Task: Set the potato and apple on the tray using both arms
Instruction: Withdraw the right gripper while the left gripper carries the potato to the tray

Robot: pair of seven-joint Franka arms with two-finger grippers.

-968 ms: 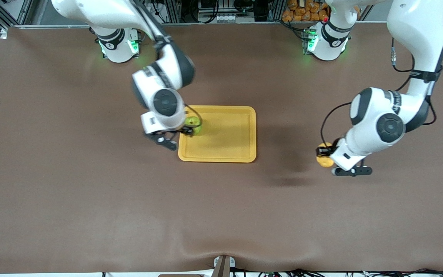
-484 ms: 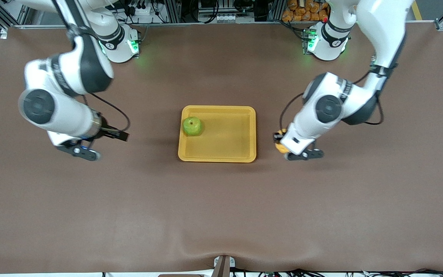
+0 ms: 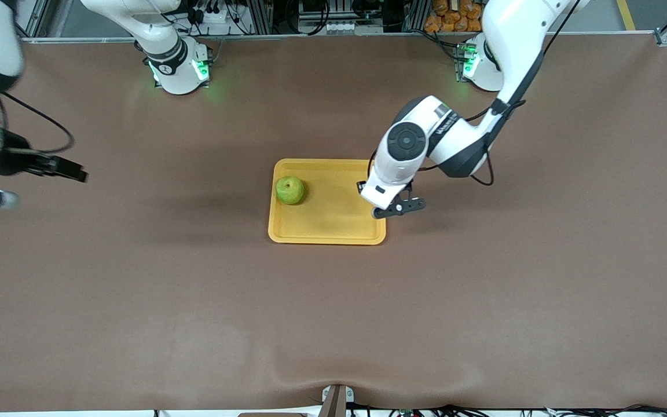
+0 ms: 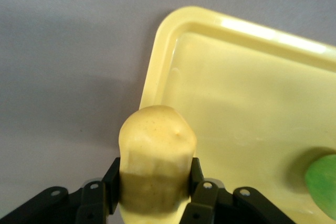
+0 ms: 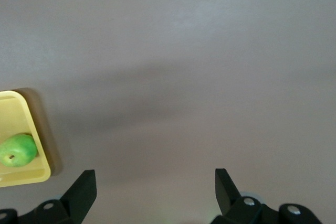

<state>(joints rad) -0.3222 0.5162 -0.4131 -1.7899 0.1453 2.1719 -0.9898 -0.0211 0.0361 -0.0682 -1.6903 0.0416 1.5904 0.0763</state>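
My left gripper keeps hold of the potato for now: the potato (image 4: pixel 156 153) hangs above the tray's rim (image 4: pixel 152 87), so if it opened now, the potato would tip. The gripper should first lower about 7 cm and move about 2 cm across, further over the tray, and only then let go.
The yellow-orange tray (image 3: pixel 327 234) lies mid-table. On it, at the corner toward the right arm's end, rests the green apple (image 3: pixel 290 190), free of any gripper. My left gripper (image 3: pixel 365 189) hangs over the tray's edge at the left arm's end, and its hand hides the potato in the front view. In the left wrist view the left gripper (image 4: pixel 155 178) is shut on the lumpy yellow potato (image 4: pixel 157 135), above the tray's corner (image 4: pixel 157 61), with the apple (image 4: pixel 323 184) farther along. My right gripper (image 3: pixel 73 172) stands open over bare cloth at the right arm's end.
Brown cloth (image 3: pixel 333 313) covers the table, with a metal bracket (image 3: pixel 333 379) at the edge nearest the front camera. The right wrist view shows its fingertips (image 5: pixel 84 187) wide apart over cloth, with the tray's corner (image 5: pixel 44 153) and the apple (image 5: pixel 18 150) off to one side.
The left arm carried the potato from its end of the table to the tray's edge. The right arm let go of the apple on the tray and swung away to its own end.
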